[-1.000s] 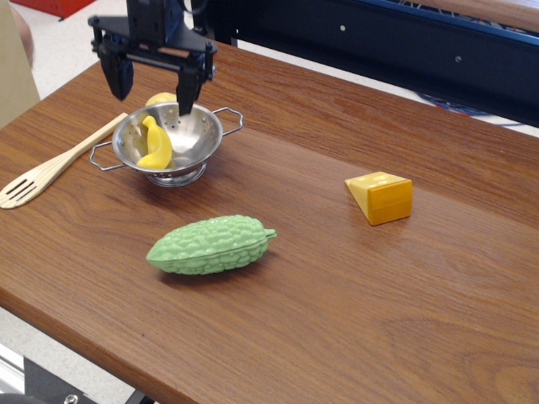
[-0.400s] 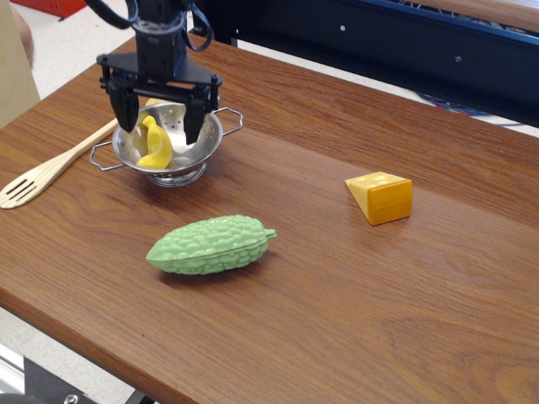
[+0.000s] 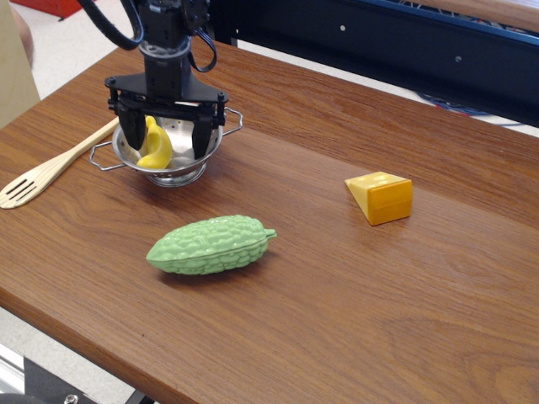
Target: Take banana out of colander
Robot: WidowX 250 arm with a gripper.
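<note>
The robot will next grip the small yellow banana by its curved middle [image 3: 157, 143] with its gripper to take the banana out of the steel colander [image 3: 168, 167].
The small yellow banana [image 3: 155, 145] lies in the steel colander [image 3: 168, 167] at the back left of the wooden table. My black gripper [image 3: 165, 145] is lowered into the colander from above, open. Its left finger is by the banana's left side and its right finger [image 3: 202, 140] stands inside the bowl's right wall, so the banana sits between the fingers. I cannot tell whether the fingers touch it.
A wooden slotted spoon [image 3: 46, 172] lies left of the colander. A green bumpy gourd [image 3: 210, 244] lies in front of it. An orange-yellow cheese wedge [image 3: 381, 197] sits to the right. A dark blue frame [image 3: 379, 42] runs behind the table.
My gripper has come down from above the colander's rim into the bowl, its fingers now straddling the banana. The pale lump behind the colander is now hidden.
</note>
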